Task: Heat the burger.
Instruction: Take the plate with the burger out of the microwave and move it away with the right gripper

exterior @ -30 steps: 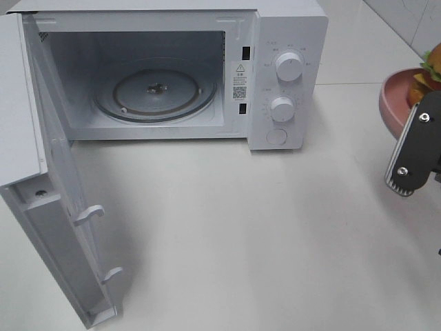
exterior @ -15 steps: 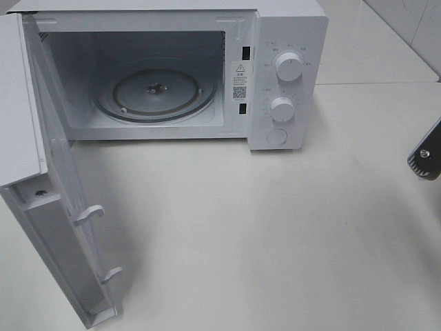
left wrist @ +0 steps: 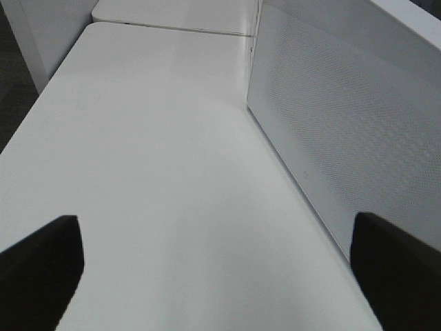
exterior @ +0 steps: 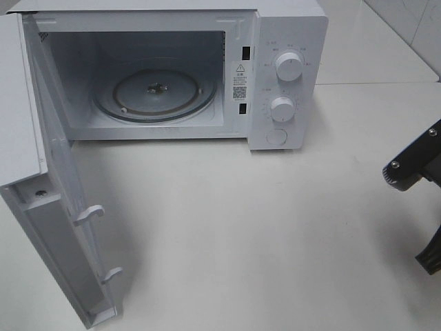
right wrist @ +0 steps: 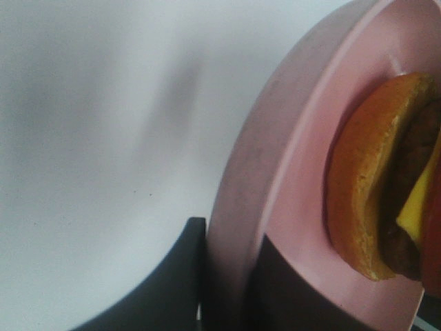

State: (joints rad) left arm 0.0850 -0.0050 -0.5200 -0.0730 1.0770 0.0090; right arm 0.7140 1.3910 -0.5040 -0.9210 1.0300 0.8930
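My right gripper should bring the plate down onto the table before opening: the pink plate's rim hangs apart from its shadow on the white table.
The burger lies on a pink plate and shows only in the right wrist view, with its brown bun, patty and yellow cheese. My right gripper is shut on the plate's rim, one finger under it and one on top. In the exterior high view only black parts of the right arm show at the right edge; the plate and burger are out of that view. My left gripper is open and empty above the table, beside the microwave door's outer side.
The white microwave stands at the back with its door swung open to the left. Its glass turntable is bare. Two knobs are on its right panel. The white table spreads in front.
The plate with the burger and the right gripper moved off the right edge of the exterior high view. Black parts of the right arm now show lower at that edge. The microwave is unchanged.
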